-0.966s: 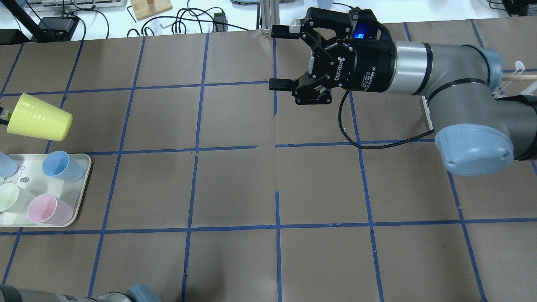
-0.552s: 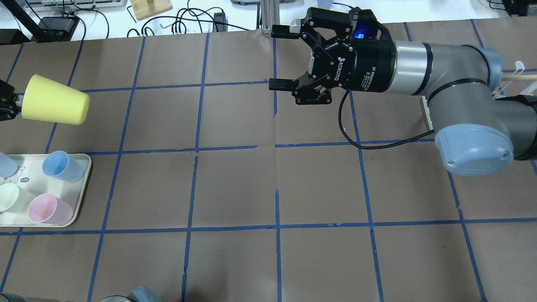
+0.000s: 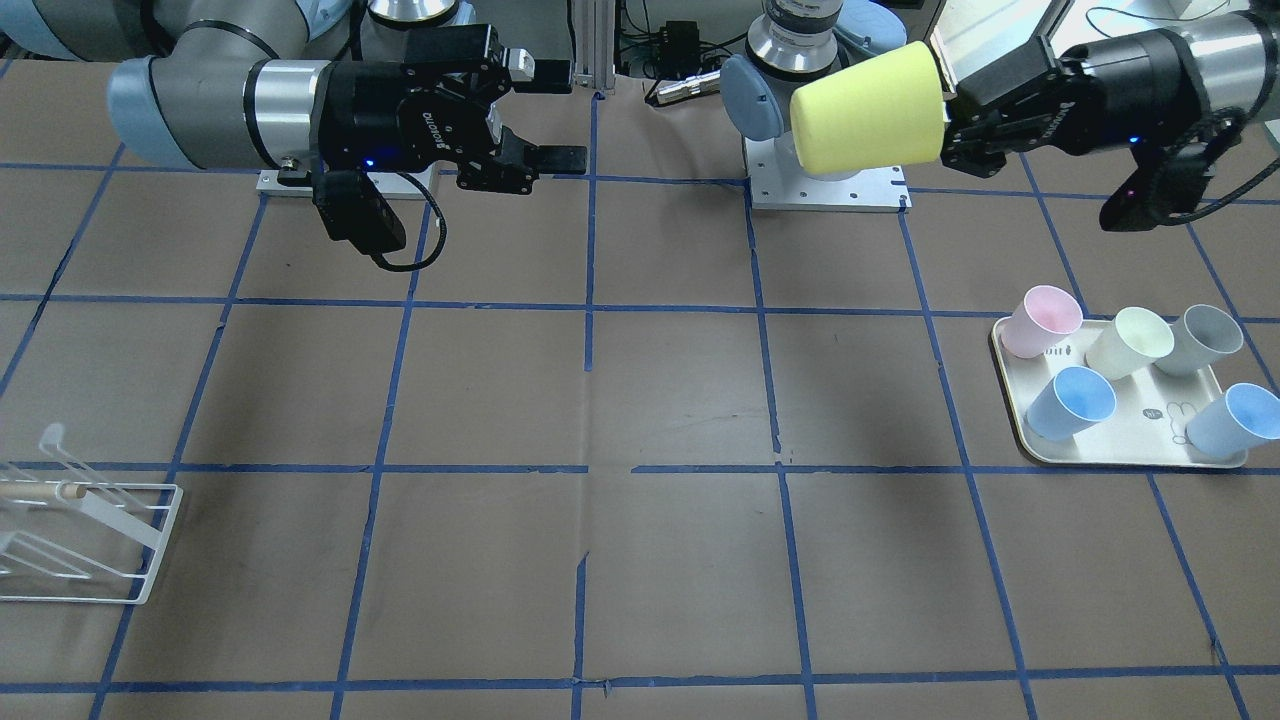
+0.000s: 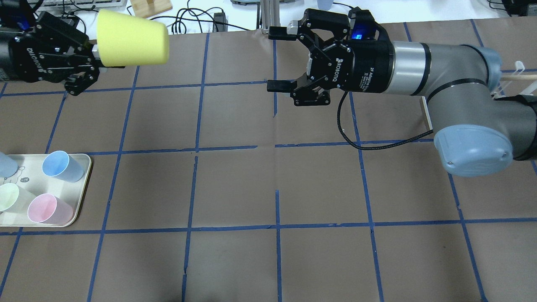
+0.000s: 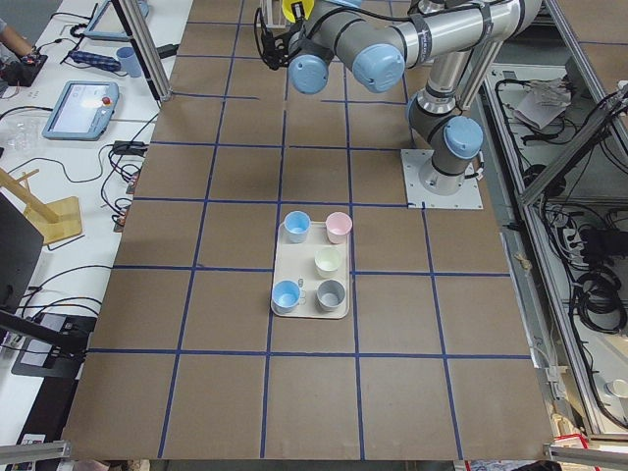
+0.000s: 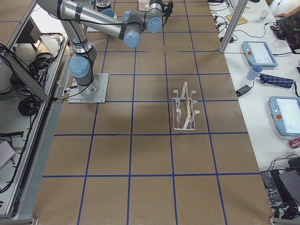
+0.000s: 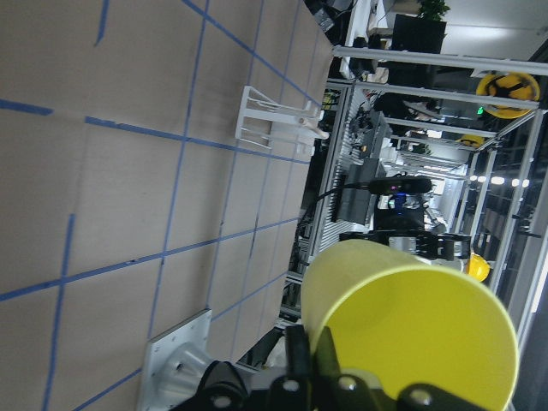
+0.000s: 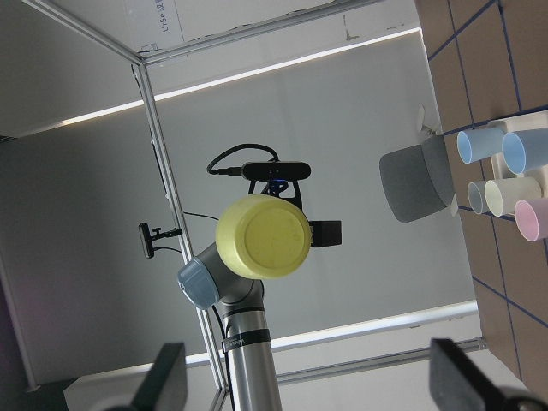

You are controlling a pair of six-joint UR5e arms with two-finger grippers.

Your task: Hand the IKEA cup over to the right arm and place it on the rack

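Observation:
I need to grab the IKEA cup by its narrow base end (image 3: 819, 126) with my right gripper next, so that it can take over the cup for the rack (image 3: 85, 535).
The bright yellow IKEA cup (image 4: 132, 38) hangs in the air on its side over the table's far left part, its closed bottom pointing at the right arm. My left gripper (image 4: 96, 55) is shut on its rim; it shows in the front view (image 3: 947, 105) with the cup (image 3: 868, 108). My right gripper (image 4: 275, 58) is open and empty, jaws wide, facing the cup across a gap. The right wrist view shows the cup's bottom (image 8: 263, 235) straight ahead. The white wire rack (image 3: 85, 535) stands at the table's right end, also in the right side view (image 6: 185, 112).
A cream tray (image 3: 1110, 458) at the table's left end holds blue (image 3: 1070, 400), pink (image 3: 1042, 318), pale cream-yellow (image 3: 1130, 340) and grey (image 3: 1200, 338) cups. Cables and a wooden stand lie beyond the far edge (image 4: 149, 8).
My left gripper has risen and swung toward the far side and the middle with the yellow cup, turning its bottom toward the right gripper. The right arm has barely moved.

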